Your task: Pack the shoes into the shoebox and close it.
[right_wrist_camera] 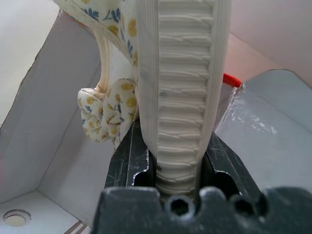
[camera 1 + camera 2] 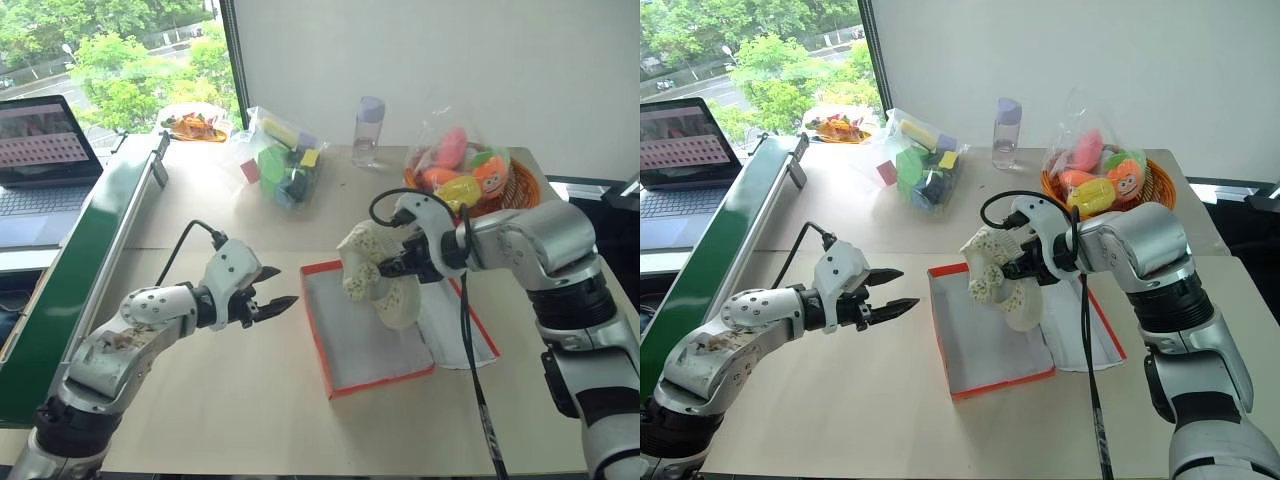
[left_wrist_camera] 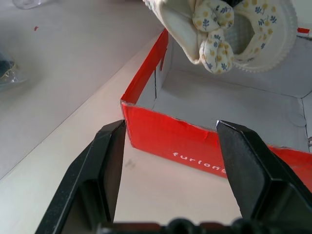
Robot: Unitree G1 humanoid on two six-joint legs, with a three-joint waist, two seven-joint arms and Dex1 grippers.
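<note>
I should lower the cream shoe farther into the shoebox with my right gripper before I release it, because it is still above the bottom of the shoebox.
The red shoebox (image 2: pixel 345 345) lies open on the table, white-grey inside, with its lid (image 2: pixel 455 335) folded flat to the right. My right gripper (image 2: pixel 398 268) is shut on one cream shoe (image 2: pixel 372 278) and holds it in the air just over the box's far half. Its fingers (image 1: pixel 130 161) clamp a ribbed sole (image 1: pixel 183 97), and a floral-print bow (image 1: pixel 109 109) hangs beside it. My left gripper (image 2: pixel 277 300) is open and empty, well above the table and a little left of the box. Its fingers (image 3: pixel 97 165) frame the box's red wall (image 3: pixel 165 134).
At the back stand an orange woven basket (image 2: pixel 520 180) of toy fruit, a clear bottle (image 2: pixel 367 130) and a bag of coloured blocks (image 2: pixel 285 165). A green board (image 2: pixel 90 260) and a laptop (image 2: pixel 40 150) border the left. A black cable (image 2: pixel 475 370) hangs from the right arm.
</note>
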